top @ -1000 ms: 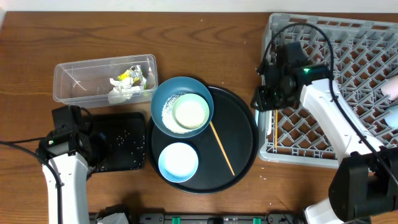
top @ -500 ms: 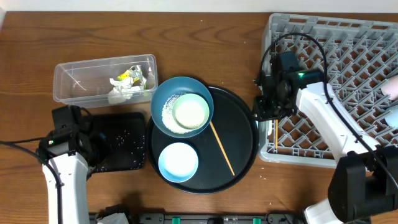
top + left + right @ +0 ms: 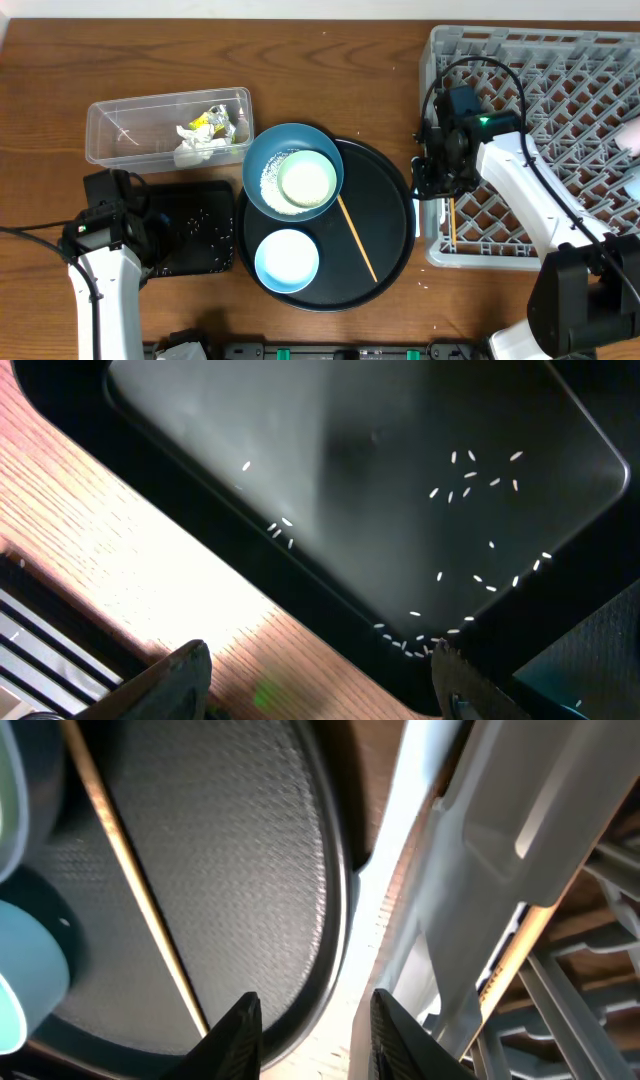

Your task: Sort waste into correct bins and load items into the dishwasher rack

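Note:
The right gripper grabs the light blue bowl by its rim side facing the chopstick next, to tilt it on edge into the dishwasher rack [image 3: 560,60].
The grey dishwasher rack [image 3: 560,60] fills the right side, and one chopstick [image 3: 451,222] lies inside it by its left wall [image 3: 470,840]. My right gripper [image 3: 425,185] hangs at that wall, open, nothing between its fingers [image 3: 245,1030]. A second chopstick [image 3: 356,238] lies on the round black tray [image 3: 385,200]. The dark blue bowl [image 3: 262,160] holds rice grains [image 3: 270,178] and the pale green bowl [image 3: 306,180]. The light blue bowl [image 3: 287,260] stands in front. My left gripper [image 3: 322,680] is open over the table beside the flat black tray [image 3: 350,460], which carries scattered grains [image 3: 470,475].
The clear tub [image 3: 130,125] at the back left holds crumpled napkins [image 3: 198,145] and a yellow-green wrapper [image 3: 212,120]. Pale items [image 3: 630,140] sit at the rack's far right edge. The round tray's rim lies close to the rack's left wall.
The right gripper has come forward along the rack's left wall, and the rack has shifted slightly to the right. The left arm has not moved.

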{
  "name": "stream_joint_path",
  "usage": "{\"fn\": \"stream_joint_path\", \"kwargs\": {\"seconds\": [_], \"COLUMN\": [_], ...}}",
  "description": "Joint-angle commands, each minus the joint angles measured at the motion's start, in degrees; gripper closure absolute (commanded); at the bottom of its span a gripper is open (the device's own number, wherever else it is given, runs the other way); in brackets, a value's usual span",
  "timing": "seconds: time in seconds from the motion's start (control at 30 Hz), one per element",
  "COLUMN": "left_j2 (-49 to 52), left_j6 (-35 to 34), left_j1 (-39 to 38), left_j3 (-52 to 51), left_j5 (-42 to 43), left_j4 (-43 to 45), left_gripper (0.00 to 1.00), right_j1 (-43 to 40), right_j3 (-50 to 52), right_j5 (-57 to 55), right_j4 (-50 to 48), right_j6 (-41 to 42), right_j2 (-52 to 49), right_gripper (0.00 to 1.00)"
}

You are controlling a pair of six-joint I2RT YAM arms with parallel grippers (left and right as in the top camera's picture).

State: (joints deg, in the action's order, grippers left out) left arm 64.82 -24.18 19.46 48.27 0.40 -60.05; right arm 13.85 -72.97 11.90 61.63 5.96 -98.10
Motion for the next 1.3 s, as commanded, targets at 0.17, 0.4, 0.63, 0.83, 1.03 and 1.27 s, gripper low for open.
{"fn": "stream_joint_path", "kwargs": {"seconds": [0.17, 0.4, 0.63, 0.83, 1.03, 1.27], "left_j2": [-0.09, -0.09, -0.09, -0.09, -0.09, -0.09], "left_j6": [-0.50, -0.52, -0.52, -0.50, -0.52, -0.52], "left_j1": [0.28, 0.28, 0.15, 0.00, 0.00, 0.00], "left_j3": [0.92, 0.92, 0.92, 0.94, 0.94, 0.94], "left_j5": [-0.87, -0.87, -0.85, -0.87, -0.87, -0.87], "left_j4": [-0.33, -0.33, -0.33, -0.33, -0.31, -0.31], "left_gripper": [0.28, 0.28, 0.28, 0.28, 0.28, 0.28], "right_j1": [-0.50, -0.55, -0.52, -0.48, 0.96, 11.61], "right_j3": [0.57, 0.55, 0.20, -2.38, -5.84, -6.10], "right_j5": [-5.29, -5.27, -4.70, -3.67, 6.86, 10.97], "right_j4": [0.09, 0.04, -0.11, -0.50, -0.28, -0.52], "right_j6": [0.87, 0.85, 0.63, 0.50, -5.11, -3.80], "right_j2": [-0.42, -0.37, -0.35, 0.96, 2.58, 2.14], "right_gripper": [0.67, 0.67, 0.63, 0.59, 0.48, 0.42]}}
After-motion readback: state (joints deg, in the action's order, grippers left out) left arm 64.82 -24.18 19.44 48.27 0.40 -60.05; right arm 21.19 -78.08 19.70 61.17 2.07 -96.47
